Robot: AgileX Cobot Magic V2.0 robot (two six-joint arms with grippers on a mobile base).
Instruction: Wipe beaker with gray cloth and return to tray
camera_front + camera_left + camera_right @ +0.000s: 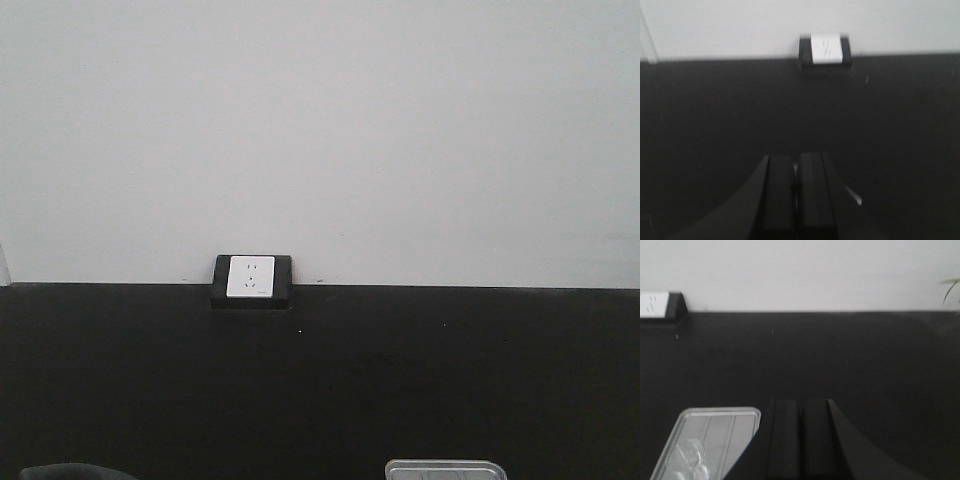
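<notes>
I should grab the gray cloth by its bunched fold with my left gripper next, so that I can wipe the beaker.
A silver metal tray lies on the black table at the lower left of the right wrist view; its far rim also shows at the bottom of the front view. A clear glass beaker lies in the tray, partly cut off by the frame edge. My right gripper is shut and empty, just right of the tray. My left gripper is shut and empty over the gray cloth on the black table. A dark rounded shape sits at the front view's bottom left; I cannot tell whether it is the gray cloth.
A white socket in a black frame stands against the white wall at the table's back edge; it also shows in the left wrist view and the right wrist view. A green plant leaf shows at far right.
</notes>
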